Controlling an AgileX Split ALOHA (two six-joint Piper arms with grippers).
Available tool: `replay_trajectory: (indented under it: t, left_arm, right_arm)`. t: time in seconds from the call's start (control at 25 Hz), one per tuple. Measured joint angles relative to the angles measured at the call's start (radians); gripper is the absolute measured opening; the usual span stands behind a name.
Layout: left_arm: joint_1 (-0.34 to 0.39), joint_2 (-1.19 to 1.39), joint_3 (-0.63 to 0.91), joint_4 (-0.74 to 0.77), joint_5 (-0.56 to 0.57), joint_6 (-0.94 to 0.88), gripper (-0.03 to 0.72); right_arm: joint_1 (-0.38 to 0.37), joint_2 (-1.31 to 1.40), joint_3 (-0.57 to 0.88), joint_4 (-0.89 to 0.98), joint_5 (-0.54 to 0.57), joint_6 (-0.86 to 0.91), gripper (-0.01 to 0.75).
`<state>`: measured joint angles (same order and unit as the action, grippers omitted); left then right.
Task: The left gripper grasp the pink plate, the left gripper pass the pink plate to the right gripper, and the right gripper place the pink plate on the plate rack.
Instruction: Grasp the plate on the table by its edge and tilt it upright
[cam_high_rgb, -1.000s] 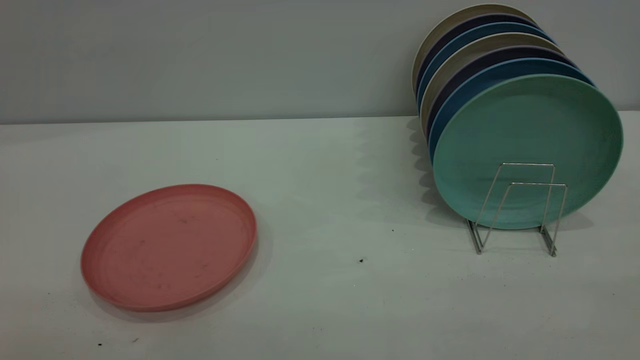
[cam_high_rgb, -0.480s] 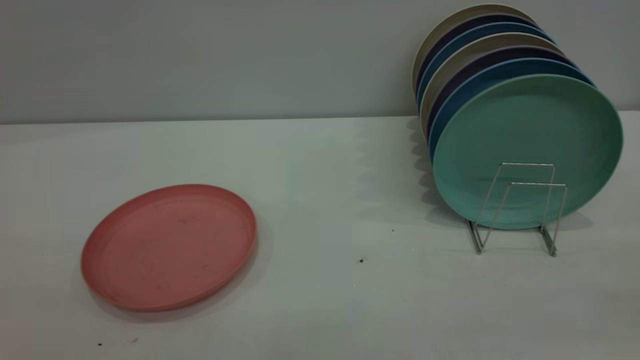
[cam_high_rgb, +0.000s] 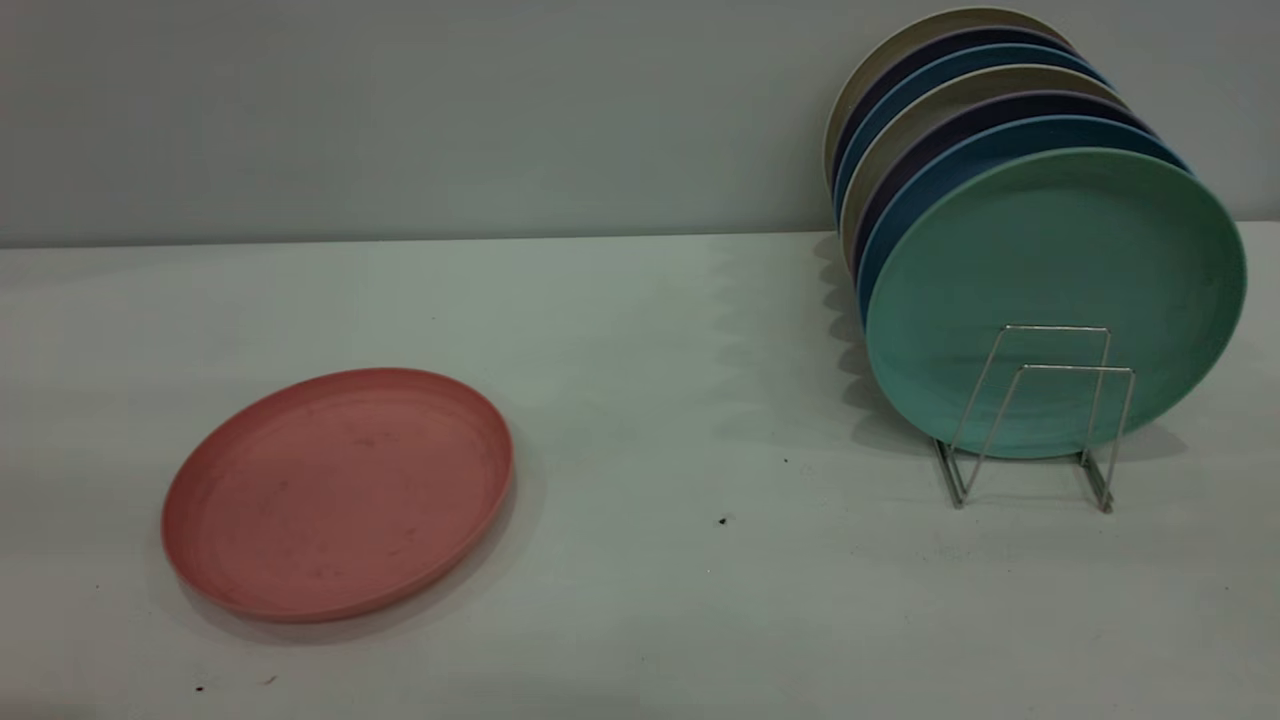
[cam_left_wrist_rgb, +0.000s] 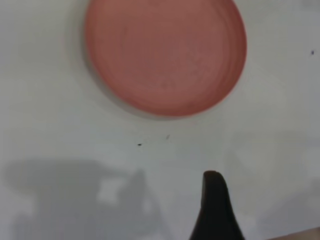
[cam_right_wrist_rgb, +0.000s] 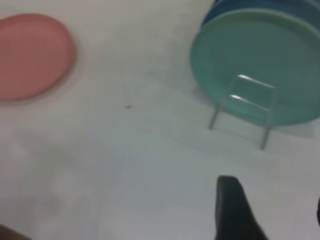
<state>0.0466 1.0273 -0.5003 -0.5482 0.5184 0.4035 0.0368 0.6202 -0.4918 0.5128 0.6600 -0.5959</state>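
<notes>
My left gripper is going to pass the pink plate (cam_high_rgb: 338, 492) to my right gripper, so it will next grab the plate by its rim (cam_high_rgb: 180, 504).
The pink plate (cam_high_rgb: 338, 492) lies flat on the white table at the left; it also shows in the left wrist view (cam_left_wrist_rgb: 165, 52) and the right wrist view (cam_right_wrist_rgb: 31, 55). The plate rack (cam_high_rgb: 1035, 415) stands at the right, its two front wire loops bare, and shows in the right wrist view (cam_right_wrist_rgb: 245, 107). Neither gripper shows in the exterior view. My left gripper (cam_left_wrist_rgb: 267, 197) hovers short of the pink plate; one black finger (cam_left_wrist_rgb: 214, 205) shows with bare table on both sides. My right gripper (cam_right_wrist_rgb: 274, 195) is open and empty, above the table in front of the rack.
Several plates stand upright in the rack, a teal-green plate (cam_high_rgb: 1055, 300) foremost, with blue, dark and beige ones behind. A grey wall runs along the table's back edge. Small dark specks (cam_high_rgb: 722, 520) lie mid-table.
</notes>
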Motion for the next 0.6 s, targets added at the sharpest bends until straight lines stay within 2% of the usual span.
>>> replay_trajectory:
  t: [0.2,0.44,0.6]
  left_arm:
    - [0.000,0.253,-0.036,-0.189,-0.099,0.198,0.524]
    - [0.000,0.497,-0.150,-0.349,-0.095,0.360,0.512]
    - [0.005,0.627,-0.212,-0.410,-0.095,0.410,0.512]
  right_arm:
    - [0.000,0.150,0.000,0.168,-0.050,-0.135,0.417]
    - [0.000,0.327,-0.001,0.394,-0.134,-0.373,0.417]
    - [0.000,0.441,-0.002,0.548,-0.149,-0.532,0.417]
